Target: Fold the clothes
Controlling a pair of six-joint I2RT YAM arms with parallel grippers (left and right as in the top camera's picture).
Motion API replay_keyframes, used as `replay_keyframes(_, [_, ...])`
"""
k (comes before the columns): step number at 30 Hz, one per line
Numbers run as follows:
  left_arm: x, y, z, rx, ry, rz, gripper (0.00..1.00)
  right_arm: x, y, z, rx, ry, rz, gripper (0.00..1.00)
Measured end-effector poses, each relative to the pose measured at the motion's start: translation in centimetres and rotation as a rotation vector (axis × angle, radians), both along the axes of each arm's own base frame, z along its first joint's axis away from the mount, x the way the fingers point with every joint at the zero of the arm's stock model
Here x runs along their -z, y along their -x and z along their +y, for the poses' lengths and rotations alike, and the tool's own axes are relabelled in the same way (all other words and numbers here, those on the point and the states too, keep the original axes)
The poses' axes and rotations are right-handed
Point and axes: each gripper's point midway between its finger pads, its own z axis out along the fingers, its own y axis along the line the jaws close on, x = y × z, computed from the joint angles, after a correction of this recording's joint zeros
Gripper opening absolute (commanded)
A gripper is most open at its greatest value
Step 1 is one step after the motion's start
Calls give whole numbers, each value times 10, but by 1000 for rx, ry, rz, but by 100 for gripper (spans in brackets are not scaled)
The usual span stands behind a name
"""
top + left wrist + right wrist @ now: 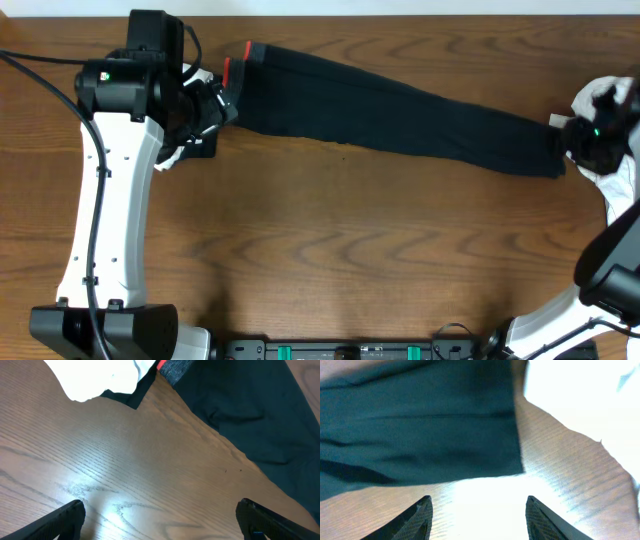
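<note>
Next, my right gripper picks up the black pants by the near corner of the leg hem to fold the legs toward the waistband.
The long black pants lie stretched across the far half of the table, with the grey, red-edged waistband at the left and the leg hem at the right. My left gripper hovers beside the waistband end and stands open. In the left wrist view it has only bare wood between its fingers, with the pants further ahead. My right gripper is at the hem, open. In the right wrist view it is empty, just short of the pants.
A white garment lies by the left gripper, next to the waistband. Another white garment lies at the right table edge beside the hem. The brown wooden table stretches toward the arm bases at the front.
</note>
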Motion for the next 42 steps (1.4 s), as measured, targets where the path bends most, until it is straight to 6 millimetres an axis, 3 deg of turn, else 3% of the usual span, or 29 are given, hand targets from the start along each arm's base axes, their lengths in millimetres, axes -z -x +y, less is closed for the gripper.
replay_keyframes(7, [0,0,0,0,0,0,98,47,13,-9,77,-91,-82,58])
replay_keyframes(13, [0,0,0,0,0,0,98,63,9,-14,92,-83,-155,63])
replay_keyframes(25, [0,0,0,0,0,0,98,68,-4,-20,181,-83,-238,66])
replay_keyframes(42, [0,0,0,0,0,0,98,60,-18,-12,280,-193,-303,55])
